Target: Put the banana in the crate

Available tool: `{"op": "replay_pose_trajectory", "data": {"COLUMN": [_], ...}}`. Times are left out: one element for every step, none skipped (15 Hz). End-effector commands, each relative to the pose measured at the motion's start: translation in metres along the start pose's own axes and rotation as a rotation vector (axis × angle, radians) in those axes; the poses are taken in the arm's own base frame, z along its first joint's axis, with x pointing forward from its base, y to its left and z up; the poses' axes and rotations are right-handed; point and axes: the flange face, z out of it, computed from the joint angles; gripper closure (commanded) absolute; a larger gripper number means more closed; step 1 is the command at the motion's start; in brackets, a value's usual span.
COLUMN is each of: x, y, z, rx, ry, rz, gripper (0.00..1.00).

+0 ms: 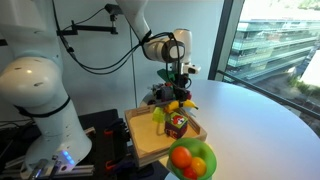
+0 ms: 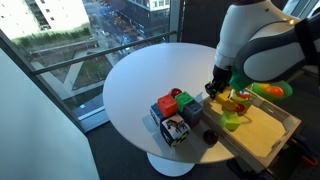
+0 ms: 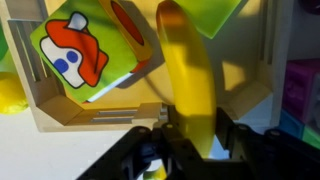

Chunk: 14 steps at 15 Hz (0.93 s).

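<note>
The banana's gripped end is over the crate's side and the banana would come down onto the crate's edge if my gripper opened now, so my gripper should keep holding it and move about 11 cm back toward my base first, then let go.
My gripper (image 3: 190, 150) is shut on the yellow banana (image 3: 188, 70), which sticks out from between the fingers over the corner of the light wooden crate (image 3: 70, 118). In both exterior views the gripper (image 1: 178, 88) (image 2: 219, 88) hangs just above the crate's (image 1: 145, 148) (image 2: 268, 140) far edge. The banana (image 1: 181, 104) shows as a yellow patch under the fingers. In the exterior view from the table side the banana (image 2: 238, 100) is partly hidden by the gripper.
A picture cube (image 3: 80, 50) (image 1: 176, 125) and a yellow-green block (image 1: 159, 115) lie in the crate. A green bowl of orange fruits (image 1: 190, 160) stands at the crate's near corner. Several coloured blocks (image 2: 176, 112) sit on the white round table (image 2: 140, 80).
</note>
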Motion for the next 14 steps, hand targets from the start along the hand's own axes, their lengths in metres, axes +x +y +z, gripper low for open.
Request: {"op": "replay_pose_trajectory", "data": {"x": [-0.031,-0.037,-0.043,-0.049,-0.055,-0.061,-0.065,-0.070,-0.075,-0.079,-0.079,-0.082,-0.085,-0.086], "y": [0.011,0.014,0.016,0.020,0.023,0.026,0.029,0.031,0.034,0.036,0.033,0.032,0.032,0.031], "z": [-0.019,-0.022,-0.025,-0.027,-0.029,-0.030,-0.032,-0.033,-0.034,-0.034,-0.030,-0.027,-0.025,-0.021], "rx": [-0.023,-0.028,-0.030,-0.033,-0.037,-0.043,-0.045,-0.047,-0.047,-0.047,-0.048,-0.046,-0.046,-0.047], "ry": [0.019,0.011,0.006,-0.002,-0.009,-0.021,-0.030,-0.043,-0.053,-0.062,-0.071,-0.078,-0.082,-0.091], "rz": [0.004,0.001,0.000,0.001,0.002,0.002,0.003,0.001,-0.004,-0.011,-0.017,-0.029,-0.038,-0.055], "gripper": [0.84,0.84,0.84,0.84,0.84,0.84,0.84,0.84,0.84,0.84,0.84,0.84,0.84,0.84]}}
